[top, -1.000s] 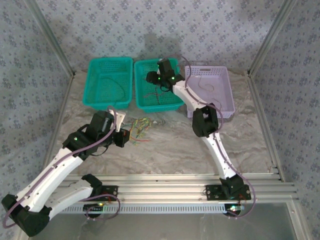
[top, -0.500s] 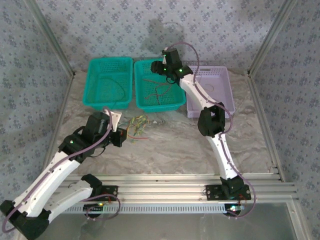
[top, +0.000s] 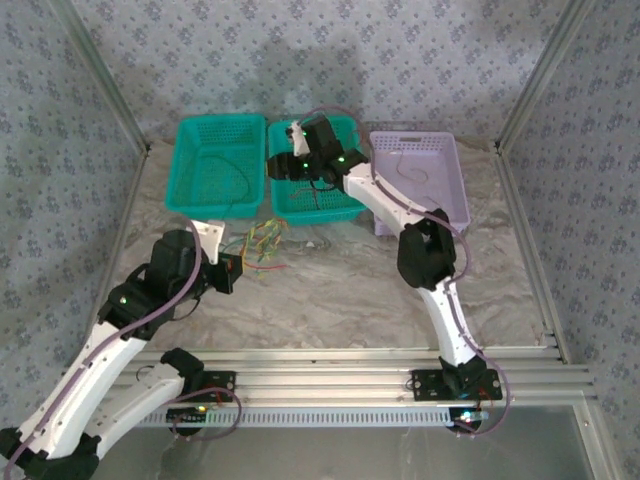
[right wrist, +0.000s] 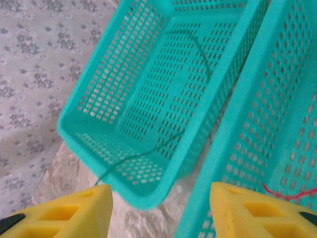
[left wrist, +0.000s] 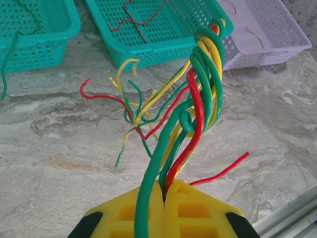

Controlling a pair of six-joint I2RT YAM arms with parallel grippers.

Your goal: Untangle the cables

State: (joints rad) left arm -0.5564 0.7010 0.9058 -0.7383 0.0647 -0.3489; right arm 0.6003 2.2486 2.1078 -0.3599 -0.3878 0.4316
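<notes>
Next, my right gripper grabs the twisted bundle by its splayed loose ends, opposite my left gripper's hold, to untangle the cables.
The cables are thin green, yellow and red wires, twisted into one bundle. My left gripper is shut on the bundle's near end, and the loose ends splay out over the marble table. My right gripper hangs open and holds nothing, over the gap between the two teal baskets. A single green cable lies in the left teal basket. A red cable lies in the middle teal basket.
A purple basket with a thin brown wire stands to the right of the teal ones. All three line the back of the table. Patterned walls and metal posts close in the sides.
My right gripper rose out of the middle basket and swung left to its left rim. My left arm drew back toward the near left, keeping the bundle.
</notes>
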